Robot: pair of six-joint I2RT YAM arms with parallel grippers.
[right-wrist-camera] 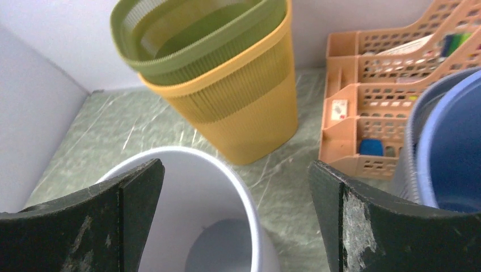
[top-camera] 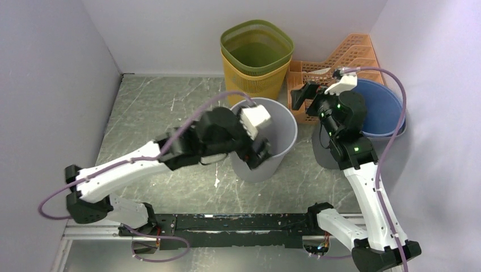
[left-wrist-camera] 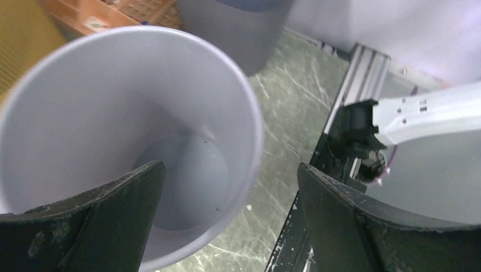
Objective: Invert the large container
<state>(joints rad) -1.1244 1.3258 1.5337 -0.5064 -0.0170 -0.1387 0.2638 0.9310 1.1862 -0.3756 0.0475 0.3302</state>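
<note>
My left gripper grabs the large container's near rim (top-camera: 262, 159) (left-wrist-camera: 234, 208) next, with its fingers on both sides of the container's side, to tip the container over onto its opening.
The large grey round container (top-camera: 282, 131) stands upright and empty in the middle of the table; it also shows in the left wrist view (left-wrist-camera: 113, 96) and the right wrist view (right-wrist-camera: 187, 187). My left gripper (top-camera: 259, 152) is open at its near rim, one finger over the inside and one outside, with the rim wall between the jaws (left-wrist-camera: 230, 170) but not clamped. My right gripper (top-camera: 304, 95) is open and empty, above and to the right of the container's far rim (right-wrist-camera: 235, 170).
A green basket nested in a yellow one (top-camera: 256, 54) stands behind the container. An orange file rack (top-camera: 340, 59) is at the back right. A blue bin inside a grey one (top-camera: 381, 107) stands at the right wall. White walls close in both sides.
</note>
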